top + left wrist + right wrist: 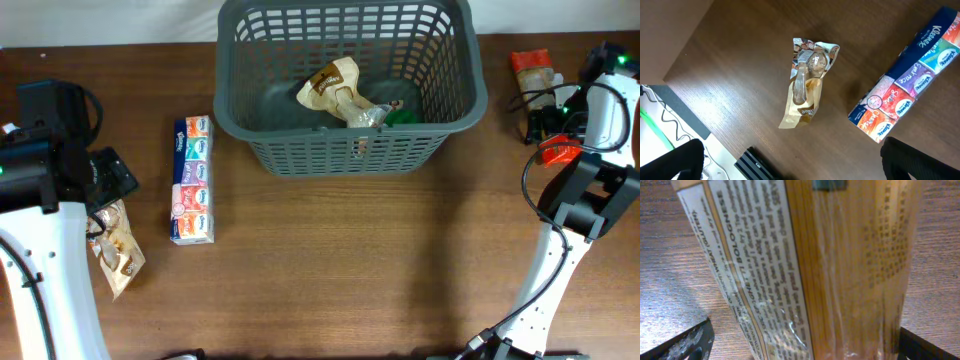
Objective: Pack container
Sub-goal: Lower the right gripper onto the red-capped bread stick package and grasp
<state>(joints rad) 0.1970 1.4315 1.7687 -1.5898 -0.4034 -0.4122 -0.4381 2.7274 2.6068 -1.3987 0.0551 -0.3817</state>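
Observation:
My right gripper's fingers are down by the table with the spaghetti packet's sides between them, so it is time to close. Closing now would catch the packet.
The dark grey lattice container [452, 110] stands at the far middle of the table, with a beige packet [335, 88] and a green item [401, 114] inside. My left gripper [795, 172] is open and empty, hovering above a clear snack packet [806, 82] that lies flat on the table; the packet also shows in the overhead view [118, 252]. My right gripper [807, 347] is open, its fingers either side of a spaghetti packet [840, 265] at the far right [533, 68].
A long multicolour tissue pack [193, 180] lies left of the container and shows in the left wrist view [910, 80]. The table's left edge [687, 107] runs close to the snack packet. Cables and the orange end of the spaghetti packet [560, 152] sit by the right arm.

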